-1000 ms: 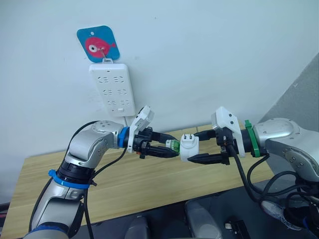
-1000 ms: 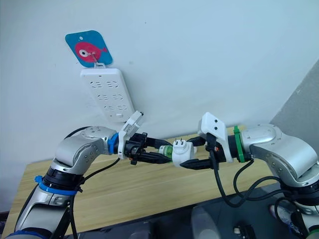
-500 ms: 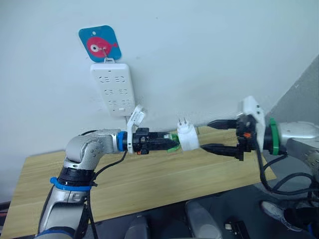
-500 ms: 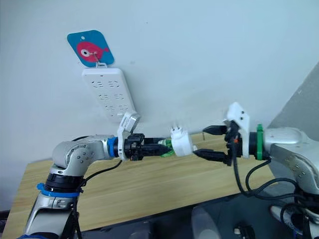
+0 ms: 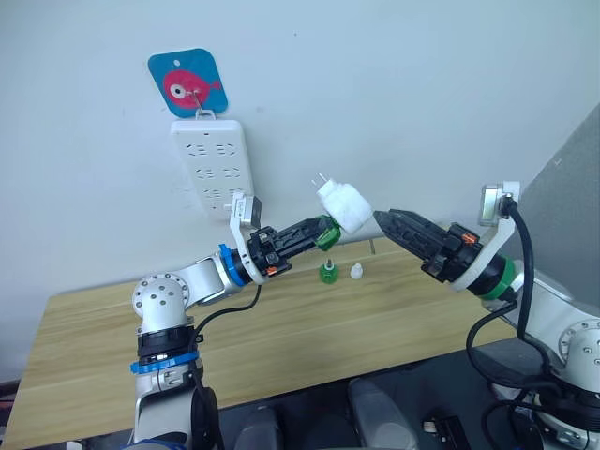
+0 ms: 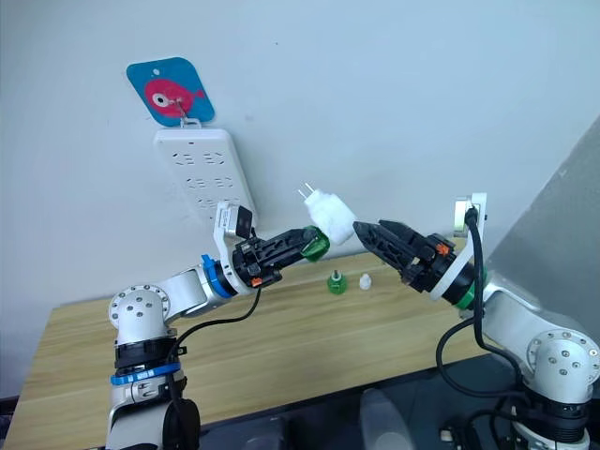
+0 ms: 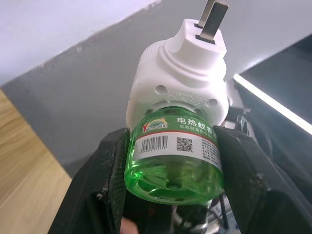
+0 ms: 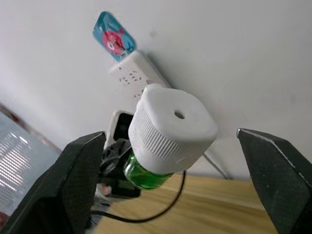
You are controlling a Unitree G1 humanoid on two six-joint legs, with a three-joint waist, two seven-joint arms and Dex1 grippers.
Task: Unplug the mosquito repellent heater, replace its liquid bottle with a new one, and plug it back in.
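Note:
Metal prongs stick out of the heater's back, so my right gripper should next grab the sides of the heater's white housing [image 5: 345,206].
My left gripper [image 5: 319,233] is shut on a green liquid bottle [image 7: 173,165] and holds it tilted in the air. The white mosquito repellent heater [image 5: 343,205] sits on the bottle's top, its two metal prongs [image 7: 210,17] pointing up towards the wall. My right gripper [image 5: 386,223] is open just right of the heater. Its fingers [image 8: 80,175] stand wide on either side of the heater [image 8: 170,122] without touching it. A second small green bottle [image 5: 328,273] and a small white cap [image 5: 356,272] stand on the wooden table [image 5: 281,328] below.
A white multi-socket power strip [image 5: 214,169] hangs on the wall from a blue fish hook [image 5: 186,82], up and left of the heater. A grey panel [image 5: 562,187] rises at the right. The table's front edge runs below both arms.
The right gripper let go of the heater, pulled back right, then swung up to face it again. The left arm lifted the bottle and heater up towards the wall.

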